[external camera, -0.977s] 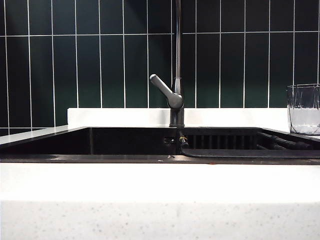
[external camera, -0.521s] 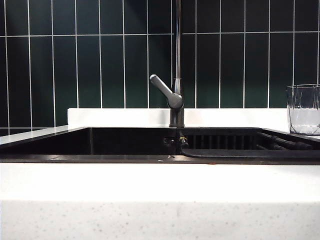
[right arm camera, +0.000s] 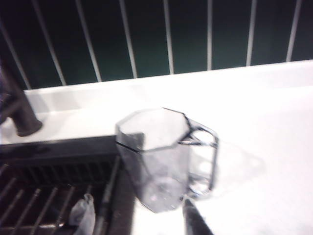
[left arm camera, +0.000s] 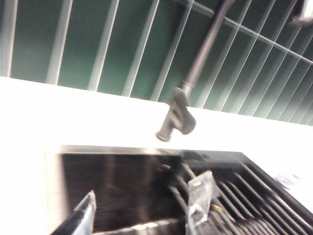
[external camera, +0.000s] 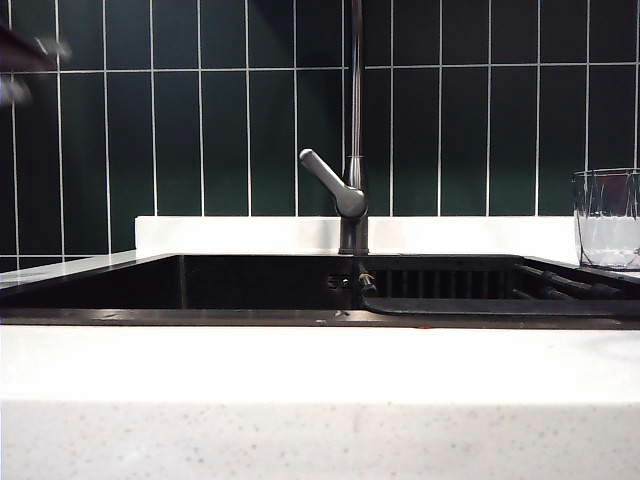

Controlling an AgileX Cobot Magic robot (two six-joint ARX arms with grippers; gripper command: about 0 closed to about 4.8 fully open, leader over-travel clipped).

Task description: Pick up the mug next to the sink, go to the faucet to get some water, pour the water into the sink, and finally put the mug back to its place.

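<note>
Next, my right gripper takes hold of the mug by its handle [right arm camera: 214, 161]. The handle stands out slim, while the faceted body spreads wide.
The mug [external camera: 607, 218], clear and faceted with a handle, stands upright on the white counter at the far right, beside the sink [external camera: 260, 285]. The dark faucet [external camera: 352, 200] rises behind the basin, its lever slanting up to the left. In the right wrist view the mug [right arm camera: 154, 156] is just ahead of my right gripper [right arm camera: 139, 215], which is open with nothing between its fingers [right arm camera: 195, 219]. My left gripper [left arm camera: 142, 208] hangs open and empty over the sink [left arm camera: 112, 181], facing the faucet [left arm camera: 178, 117]. It shows as a blur [external camera: 30, 68] at the exterior view's top left.
Dark green wall tiles [external camera: 200, 130] close off the back above a white ledge [external camera: 240, 235]. A ribbed black rack [external camera: 450, 280] fills the sink's right part. A white counter edge [external camera: 320, 365] runs along the front.
A blurred piece of my left gripper has come into the exterior view at the top left. The mug and faucet have not moved.
</note>
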